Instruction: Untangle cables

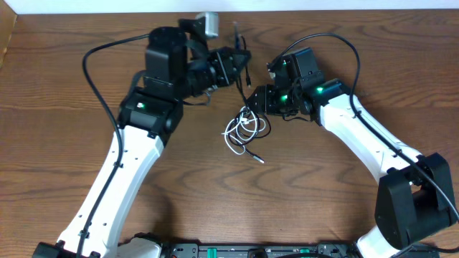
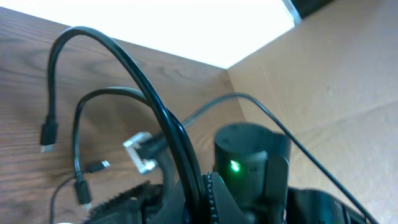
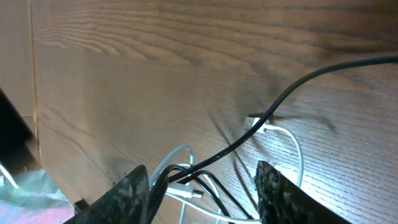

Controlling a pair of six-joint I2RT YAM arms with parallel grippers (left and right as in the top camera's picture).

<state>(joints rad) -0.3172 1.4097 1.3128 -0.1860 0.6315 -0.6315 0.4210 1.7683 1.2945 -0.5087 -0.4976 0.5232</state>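
Observation:
My right gripper grabs the black cord at the bundle's edge next, which leaves the white cord free. Then I draw the cables apart.
The cables lie tangled at the table's middle: a white cord in loops and a thin black cord that rises from the bundle. My left gripper hangs above the bundle, shut on the black cord, which runs up between its jaws; a black plug dangles free. My right gripper is low at the bundle's upper right. It is open, and its fingers straddle the white cord and black cord, with a white plug end between them.
A black plug end with a silver tip trails toward the front of the wooden table. Thick black arm wires arc over the table at the back. A cardboard wall stands to the side.

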